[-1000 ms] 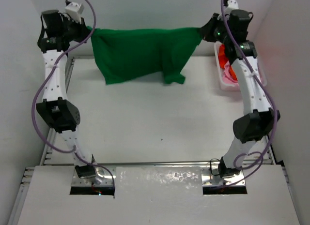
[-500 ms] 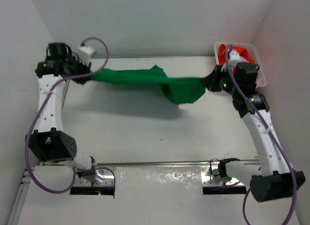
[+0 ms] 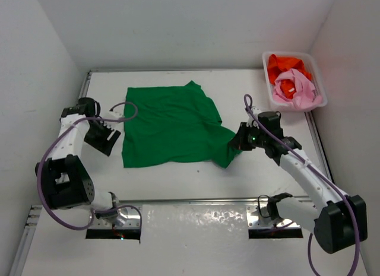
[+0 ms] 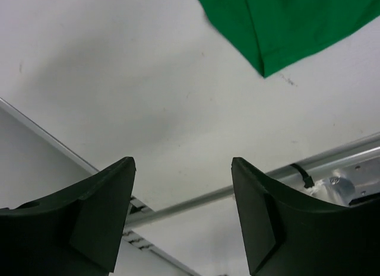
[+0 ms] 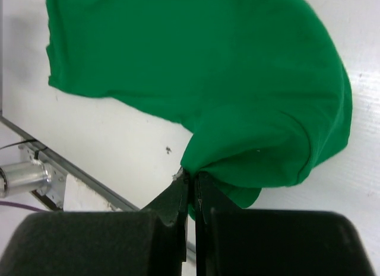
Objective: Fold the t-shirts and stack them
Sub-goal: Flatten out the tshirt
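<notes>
My left gripper will next grab the green t-shirt's near corner (image 3: 126, 165) (image 4: 265, 73), opposite my right gripper's corner. It will then help spread the t-shirt's near edge and fling the t-shirt out to flatten it.
The bright green t-shirt (image 3: 169, 124) lies spread on the table, rumpled at its right corner. My right gripper (image 3: 238, 140) is shut on that right corner, and the wrist view shows the green cloth (image 5: 237, 98) pinched between the closed fingers at my right gripper (image 5: 191, 178). My left gripper (image 3: 110, 139) stands open just left of the shirt's left edge, holding nothing; in its wrist view my left gripper (image 4: 183, 169) has bare table between the fingers, with a corner of the green shirt (image 4: 285, 27) beyond. An orange t-shirt (image 3: 284, 66) and a pink t-shirt (image 3: 297, 87) lie bunched in the basket.
The white basket (image 3: 268, 92) sits at the table's far right corner. A metal rail (image 3: 196, 200) runs along the near edge, with another rail (image 3: 85, 89) down the left side. White walls close in left, right and behind.
Both arms have come down from high at the back, laying the green shirt flat on the table. My left gripper has opened and let go of its corner; the right still holds.
</notes>
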`<state>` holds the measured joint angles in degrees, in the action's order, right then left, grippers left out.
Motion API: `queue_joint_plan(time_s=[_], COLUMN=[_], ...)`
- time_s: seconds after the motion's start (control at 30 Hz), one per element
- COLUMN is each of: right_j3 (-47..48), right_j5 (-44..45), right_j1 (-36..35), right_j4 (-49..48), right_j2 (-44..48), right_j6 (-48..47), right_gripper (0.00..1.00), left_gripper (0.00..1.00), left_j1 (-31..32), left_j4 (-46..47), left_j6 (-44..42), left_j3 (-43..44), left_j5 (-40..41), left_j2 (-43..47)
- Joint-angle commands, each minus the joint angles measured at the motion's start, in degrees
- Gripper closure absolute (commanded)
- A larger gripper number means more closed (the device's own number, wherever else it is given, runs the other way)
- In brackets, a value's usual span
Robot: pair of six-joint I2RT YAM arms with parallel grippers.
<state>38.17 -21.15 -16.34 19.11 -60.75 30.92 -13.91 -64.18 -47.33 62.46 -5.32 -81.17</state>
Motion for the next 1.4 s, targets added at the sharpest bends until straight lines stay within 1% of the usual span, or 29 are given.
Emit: queue_joint_plan(time_s=[0.0, 0.03, 0.07, 0.1, 0.13, 0.17, 0.2, 0.23, 0.27, 0.3, 0.33, 0.37, 0.4, 0.57, 0.73, 0.77, 0.87, 0.93, 0.97, 1.03, 1.07, 1.1, 1.13, 1.2, 1.23, 1.27, 1.3, 1.33, 1.37], right_j3=[1.0, 0.8, 0.5, -0.1, -0.5, -0.6, -0.7, -0.7, -0.6, -0.5, -0.4, -0.6, -0.6, -1.2, -0.9, -0.8, -0.3, 0.2, 0.3, 0.8, 1.1, 1.7, 2.3, 5.8, 8.2, 16.7, 23.2, 30.7, 50.7], right_j5=[0.2, 0.5, 0.7, 0.8, 0.7, 0.3, 0.1, 0.0, -0.5, -0.6, -0.8, -1.0, -0.9, -0.8, -0.4, -0.4, -0.1, 0.1, 0.1, 0.1, 0.1, 0.1, 0.0, -0.9, -2.2, -2.3, -2.4, -2.3, -2.8], right_j1=[-0.2, -0.2, -0.1, -0.1, -0.2, -0.2, -0.1, -0.2, -0.2, -0.2, -0.2, -0.1, -0.1, -0.1, -0.1, -0.1, -0.1, -0.1, -0.1, 0.0, 0.1, 0.3, 0.6, 3.1, 5.8, 7.3, 8.5, 9.7, 11.2], right_j4=[-5.8, -5.4, -5.5, -6.1, -6.5, -6.9, -7.2, -7.3, -7.4, -7.3, -7.2, -7.3, -7.4, -7.6, -7.3, -7.2, -6.4, -5.7, -5.6, -5.6, -5.6, -5.4, -5.4, -7.8, -8.9, -9.4, -8.6, -6.7, -0.6], right_j2=[0.3, 0.3, 0.1, 0.0, -0.2, -0.5, -0.9, -1.4, -2.3, -2.7, -3.0, -3.3, -3.4, -4.5, -5.1, -5.3, -5.8, -6.3, -6.5, -7.4, -7.7, -8.3, -10.1, -13.2, -18.6, -22.6, -27.2, -32.5, -44.2], right_j6=[0.4, 0.0, -0.1, 0.1, 0.3, 0.4, 0.4, 0.4, 0.2, 0.1, 0.0, -0.1, 0.0, 0.3, -0.1, -0.1, -0.5, -0.8, -0.9, -1.1, -1.3, -1.3, -1.3, -0.9, -0.9, -1.2, -1.5, -1.6, -1.7], right_gripper=[1.0, 1.0, 1.0, 1.0, 1.0, 1.0, 1.0, 1.0, 1.0, 1.0, 1.0, 1.0, 1.0, 1.0, 1.0, 1.0, 1.0, 1.0, 1.0, 1.0, 1.0, 1.0, 1.0, 1.0, 1.0, 1.0, 1.0, 1.0, 1.0], left_gripper=[0.36, 0.35, 0.35, 0.37, 0.37, 0.39, 0.39, 0.39, 0.39, 0.37, 0.36, 0.36, 0.35, 0.35, 0.36, 0.39, 0.48, 0.53, 0.59, 0.65, 0.86, 1.0, 1.0, 1.0, 1.0, 1.0, 1.0, 1.0, 1.0], left_j1=[0.9, 1.3, 2.6, 5.2, 5.2, 9.6, 12.0, 14.2, 17.7, 18.5, 18.9, 19.4, 19.7, 21.6, 22.3, 22.4, 22.7, 22.8, 22.8, 22.8, 22.7, 22.7, 22.6, 21.7, 21.1, 20.1, 19.5, 19.0, 18.6], left_j4=[0.8, 1.6, 2.6, 5.0, 6.4, 8.3, 13.2, 15.7, 17.7, 21.0, 22.3, 25.3, 26.3, 27.7, 32.8, 34.4, 34.3, 35.9, 36.5, 39.3, 40.3, 41.4, 43.8, 44.8, 45.4, 45.7, 45.7, 44.3, 42.6], left_j6=[1.1, 1.4, 1.4, -0.5, -1.9, -3.1, -4.0, -4.5, -5.7, -8.5, -9.8, -10.2, -10.7, -13.7, -13.5, -13.0, -12.2, -12.3, -12.2, -11.6, -10.0, -8.7, -7.1, -2.7, -0.5, 0.5, 1.5, 2.8, 6.0], left_j3=[-0.7, -1.8, -2.9, -5.6, -7.4, -9.2, -13.5, -15.6, -17.4, -20.8, -22.1, -23.9, -24.5, -25.5, -28.3, -28.5, -28.8, -30.1, -31.5, -32.9, -33.0, -32.8, -31.3, -27.7, -21.4, -12.1, -12.0, 1.2, 10.0], left_j5=[-4.6, -5.3, -8.0, -10.1, -10.1, -9.7, -8.1, -6.1, -4.7, -4.6, -4.8, -3.8, -3.0, -3.9, 1.8, 1.7, -0.5, 1.4, 2.2, 3.6, 3.8, 4.2, 5.0, 5.1, 5.1, 4.8, 5.0, 5.1, 5.1], left_j2=[0.1, 0.1, 0.9, 3.8, 5.7, 7.5, 10.9, 12.4, 13.7, 16.2, 16.8, 16.7, 15.2, 9.4, 5.8, 5.8, 5.3, 4.0, 3.4, 1.2, 0.1, -0.5, -0.8, -1.6, -2.1, -4.2, -6.1, -8.8, -15.7])
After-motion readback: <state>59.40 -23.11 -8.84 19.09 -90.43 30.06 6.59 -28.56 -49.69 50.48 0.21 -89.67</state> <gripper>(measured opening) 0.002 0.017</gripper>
